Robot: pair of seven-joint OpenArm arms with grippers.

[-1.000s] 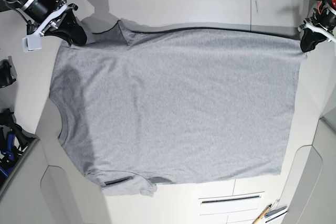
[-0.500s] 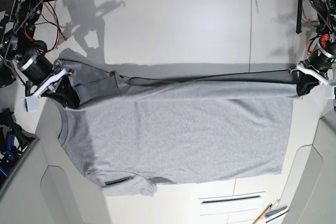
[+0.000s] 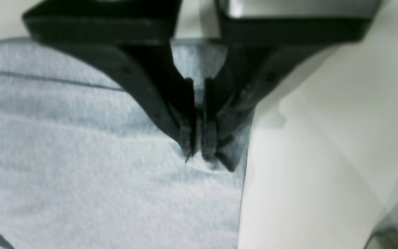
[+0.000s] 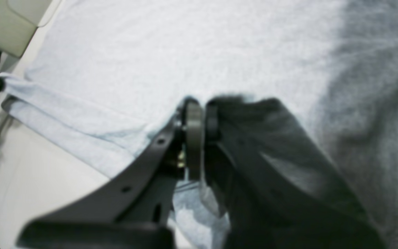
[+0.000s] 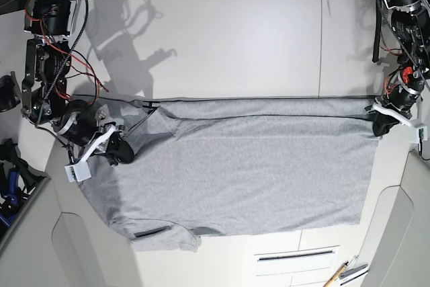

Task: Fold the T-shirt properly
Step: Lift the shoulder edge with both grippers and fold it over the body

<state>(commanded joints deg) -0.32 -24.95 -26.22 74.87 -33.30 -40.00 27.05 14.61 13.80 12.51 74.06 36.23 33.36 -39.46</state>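
Note:
My right gripper needs to open now. The T-shirt's shoulder end (image 5: 138,134) between its fingers lies down on the T-shirt's body (image 5: 153,176), and that shoulder end would stay folded.
The light grey T-shirt (image 5: 242,166) lies on the white table (image 5: 228,38), plain side up, its far half folded toward the near edge. My left gripper (image 5: 378,126) is shut on the shirt's hem corner at the right; the left wrist view shows its tips (image 3: 197,150) pinched on grey cloth (image 3: 81,166). My right gripper (image 5: 118,153) is shut on the shoulder end at the left; the right wrist view shows its jaws (image 4: 199,119) closed on fabric (image 4: 185,52). A sleeve (image 5: 164,234) sticks out at the near left. No lettering shows.
A white slotted part (image 5: 295,257) and a pencil-like tool (image 5: 334,276) lie near the front edge. Dark equipment (image 5: 10,179) stands at the left edge. Light panels (image 5: 396,233) flank the table on the right.
Both grippers have carried the shirt's far edge toward the near side. The fold line has moved forward and more bare table shows behind the shirt.

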